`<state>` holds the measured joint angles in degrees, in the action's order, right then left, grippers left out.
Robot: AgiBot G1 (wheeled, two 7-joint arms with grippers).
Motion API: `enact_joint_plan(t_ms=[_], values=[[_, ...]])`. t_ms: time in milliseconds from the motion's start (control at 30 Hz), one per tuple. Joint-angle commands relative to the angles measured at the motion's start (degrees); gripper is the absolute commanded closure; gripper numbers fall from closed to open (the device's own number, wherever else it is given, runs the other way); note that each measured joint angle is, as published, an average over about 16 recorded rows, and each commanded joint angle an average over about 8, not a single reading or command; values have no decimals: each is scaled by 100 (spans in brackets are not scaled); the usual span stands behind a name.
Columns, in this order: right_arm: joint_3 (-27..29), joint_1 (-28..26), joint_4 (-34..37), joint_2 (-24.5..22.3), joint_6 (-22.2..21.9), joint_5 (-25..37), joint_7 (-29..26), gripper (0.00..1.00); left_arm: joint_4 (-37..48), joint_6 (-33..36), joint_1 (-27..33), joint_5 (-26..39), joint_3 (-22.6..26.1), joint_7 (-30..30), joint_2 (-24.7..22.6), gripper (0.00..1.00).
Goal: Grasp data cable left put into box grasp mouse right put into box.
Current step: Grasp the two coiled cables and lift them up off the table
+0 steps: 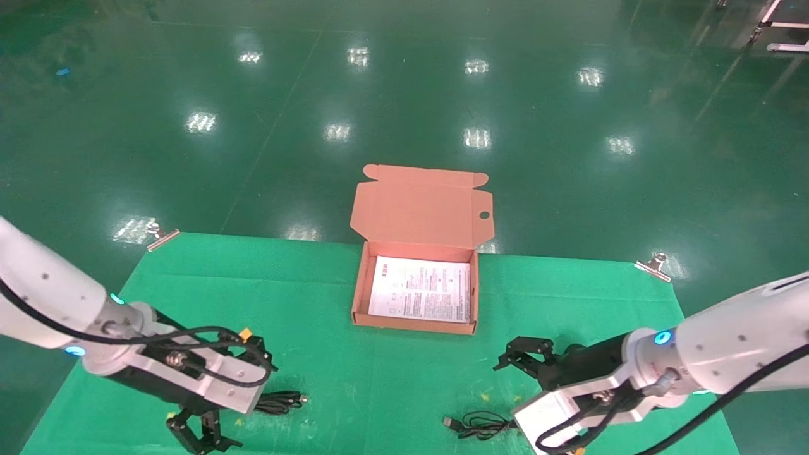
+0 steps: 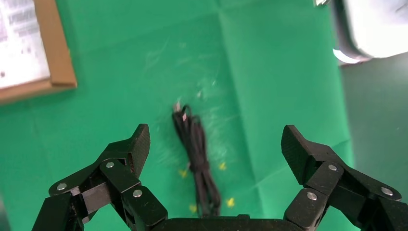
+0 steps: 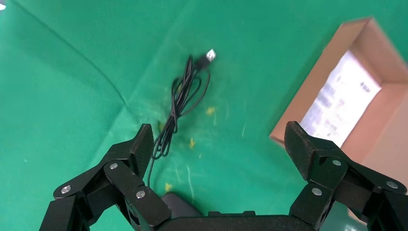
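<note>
The slack loops of the data cable fan out toward its ends, so my left gripper should next grab the cable by its tied middle (image 2: 199, 166), where the strands come together.
The open orange-brown box (image 1: 360, 292) stands at the table's far middle, lid up behind, white printed sheet inside. The data cable (image 1: 281, 401), a narrow black bundle, lies at the front left. My left gripper (image 1: 202, 436) is open and empty above it. In the left wrist view the data cable (image 2: 195, 154) lies between the open fingers of the left gripper (image 2: 215, 139), below them. My right gripper (image 1: 524, 357) is open and empty at the front right. The mouse (image 3: 180, 208) shows only partly beneath the right gripper (image 3: 219, 139). Its cord (image 3: 180, 106) trails away.
A green cloth (image 1: 379, 373) covers the table, held by metal clips (image 1: 161, 237) at the far corners. The mouse's cord with USB plug (image 1: 477, 424) lies at the front right. The box's corner shows in the left wrist view (image 2: 57, 57) and in the right wrist view (image 3: 308, 101).
</note>
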<state>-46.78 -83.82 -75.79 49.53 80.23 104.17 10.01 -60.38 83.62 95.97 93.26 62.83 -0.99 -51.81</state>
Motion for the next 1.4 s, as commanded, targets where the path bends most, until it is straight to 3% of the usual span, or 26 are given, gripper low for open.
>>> enact_joint_plan(t_ms=[33, 267, 467, 1067, 1100, 1333, 1400], values=[[-81, 71, 20, 73, -114, 212, -13, 0, 65, -127, -34, 194, 69, -12, -70, 0], [-268, 347, 366, 294, -537, 790, -185, 0, 432, -645, -279, 709, 248, 68, -292, 0], [-325, 549, 874, 473, -828, 928, -208, 0, 935, -1114, -491, 906, 274, 143, -424, 0], [-340, 515, 3063, 1313, -1490, 911, 264, 0, 3386, -1688, -700, 400, -11, -528, -1139, 0], [-342, 508, 3141, 1342, -1523, 915, 299, 12, 3481, -1707, -702, 380, -23, -584, -1164, 7], [-330, 482, 3471, 1456, -1684, 907, 463, 100, 3923, -1800, -699, 306, -76, -829, -1264, 95], [-328, 481, 3523, 1472, -1705, 902, 488, 100, 4001, -1813, -698, 296, -86, -855, -1279, 100]])
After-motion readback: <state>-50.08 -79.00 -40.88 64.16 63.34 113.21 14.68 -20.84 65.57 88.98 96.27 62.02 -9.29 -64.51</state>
